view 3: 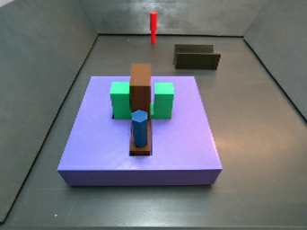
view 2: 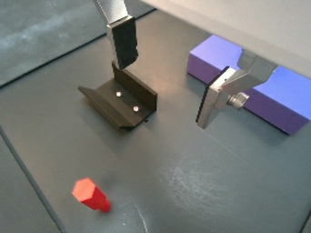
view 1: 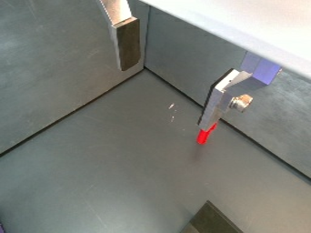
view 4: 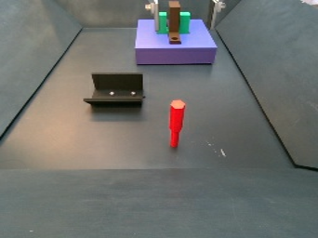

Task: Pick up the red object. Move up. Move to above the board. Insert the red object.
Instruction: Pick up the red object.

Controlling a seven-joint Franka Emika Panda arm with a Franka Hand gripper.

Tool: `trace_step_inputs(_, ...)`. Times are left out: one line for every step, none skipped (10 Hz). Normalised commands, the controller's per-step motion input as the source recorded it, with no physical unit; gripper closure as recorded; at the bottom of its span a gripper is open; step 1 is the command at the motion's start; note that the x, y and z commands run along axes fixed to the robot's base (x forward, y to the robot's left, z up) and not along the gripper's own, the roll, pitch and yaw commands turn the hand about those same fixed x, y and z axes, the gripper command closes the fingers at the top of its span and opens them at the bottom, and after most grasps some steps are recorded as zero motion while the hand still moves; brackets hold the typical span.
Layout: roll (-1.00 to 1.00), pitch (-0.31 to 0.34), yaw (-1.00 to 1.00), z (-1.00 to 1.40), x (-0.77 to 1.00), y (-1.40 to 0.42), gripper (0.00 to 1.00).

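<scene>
I need to grab the red peg by its upper end (view 3: 153, 16) with my gripper next. Then its lower end stays free to go into the board.
The red object (view 4: 177, 124) is a slim red peg standing upright on the grey floor, also seen in a side view (view 3: 153, 27) and in both wrist views (view 2: 89, 194) (view 1: 205, 136). In a wrist view one finger partly covers it. The board (view 3: 142, 106) is a narrow brown plank lying on the purple slab (view 3: 142, 157). My gripper (view 2: 170, 73) is open and empty, high above the floor between the fixture and the slab, apart from the red object. Its fingers (view 1: 126, 41) hold nothing. I can make them out in a side view.
The dark fixture (view 4: 115, 89) stands on the floor, below one finger in a wrist view (view 2: 122, 102). Two green blocks flank the board and a blue hexagonal peg (view 3: 140, 126) stands in it. Grey walls (view 1: 231, 64) enclose the floor.
</scene>
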Motion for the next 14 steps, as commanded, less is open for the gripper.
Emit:
trace_step_inputs(0.04, 0.0, -0.08, -0.33, 0.0, 0.45, 0.0)
trace_step_inputs(0.04, 0.056, -0.25, -0.39, 0.0, 0.62, 0.0)
trace_step_inputs(0.04, 0.16, -0.38, -0.43, 0.03, 0.6, 0.0)
trace_step_inputs(0.04, 0.194, -0.41, -0.43, 0.1, 0.53, 0.0)
trace_step_inputs(0.0, 0.171, -0.39, -0.37, 0.15, 0.51, 0.0)
trace_step_inputs(0.0, 0.113, -0.31, -0.31, 0.21, 0.48, 0.0)
trace_step_inputs(-0.04, 0.0, -0.17, -0.28, 0.03, 0.38, 0.0)
trace_step_inputs(-0.05, -0.024, -0.03, -0.2, -0.02, 0.31, 0.0)
trace_step_inputs(-0.09, -0.069, 0.0, -0.18, -0.07, 0.26, 0.0)
trace_step_inputs(-0.16, -0.093, 0.0, -0.17, 0.0, 0.25, 0.0)
trace_step_inputs(-0.18, -0.091, 0.0, -0.21, 0.2, 0.26, 0.0)
trace_step_inputs(-0.18, -0.116, 0.0, -0.25, 0.24, 0.27, 0.0)
trace_step_inputs(-0.15, -0.106, 0.0, -0.27, 0.27, 0.27, 0.0)
trace_step_inputs(-0.1, -0.097, 0.0, -0.24, 0.08, 0.2, 0.0)
